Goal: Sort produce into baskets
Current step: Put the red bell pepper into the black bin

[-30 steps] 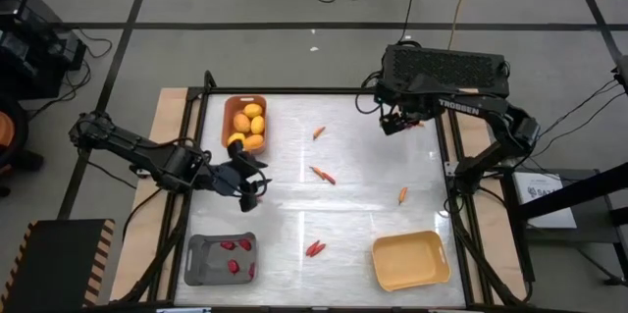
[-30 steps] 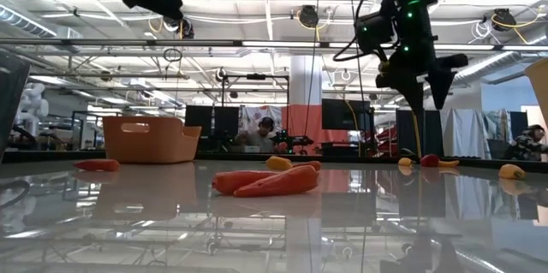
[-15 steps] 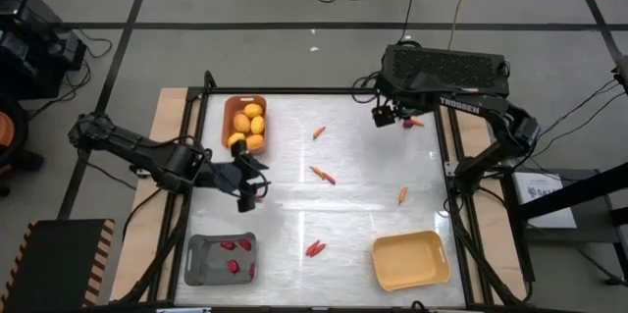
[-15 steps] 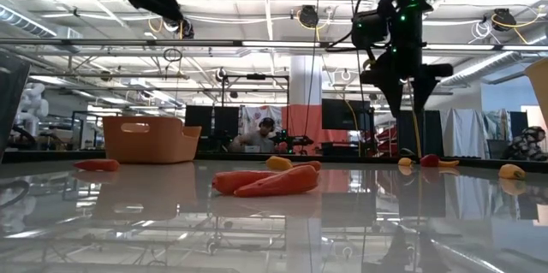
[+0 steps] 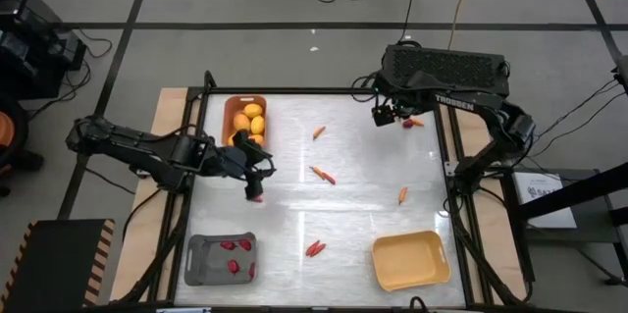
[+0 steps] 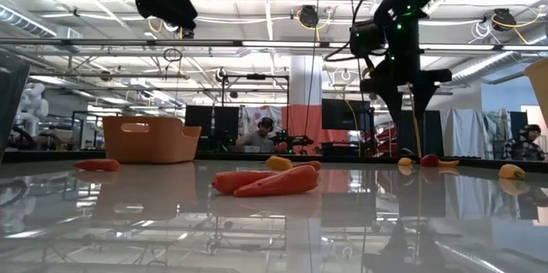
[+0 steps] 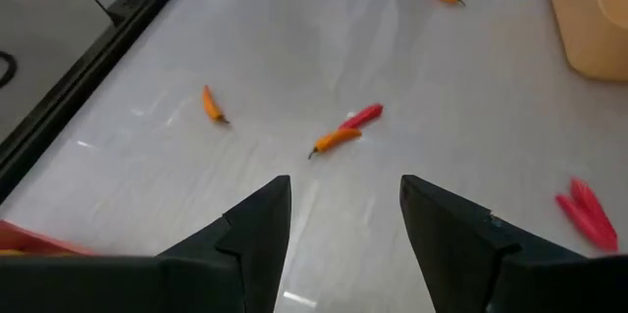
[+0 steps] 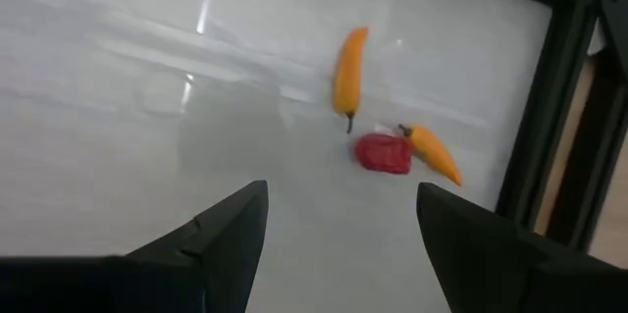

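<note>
The right gripper grabs the red bell pepper by its plump body point(image 5: 407, 124) next, to sort it into the grey basket point(image 5: 201, 259).
My left gripper point(image 5: 257, 174) is open and empty above the table, just in front of the orange-brown basket point(image 5: 230, 107), which holds several lemons point(image 5: 251, 122). My right gripper point(image 5: 385, 113) is open and empty above the far right corner, near a red bell pepper point(image 8: 383, 153) and two orange chillies point(image 8: 348, 68). The grey basket point(image 5: 201, 259) at the near left holds red bell peppers point(image 5: 234, 246). The yellow basket point(image 5: 410, 260) stands at the near right. An orange chilli with a red chilli point(image 7: 345, 129) lies ahead of my left gripper point(image 7: 343, 217).
Loose on the table lie an orange chilli point(image 5: 319, 132) at the far middle, another point(image 5: 402, 194) at the right, and red chillies point(image 5: 314, 248) near the front middle. A dark frame point(image 5: 324, 91) edges the table. A dark box point(image 5: 446, 66) stands behind the far right corner.
My left gripper has shifted a little toward the table's right edge, staying open. My right gripper has gone a little toward the table's far and left edges, staying open above the red pepper and orange chillies. No produce has moved.
</note>
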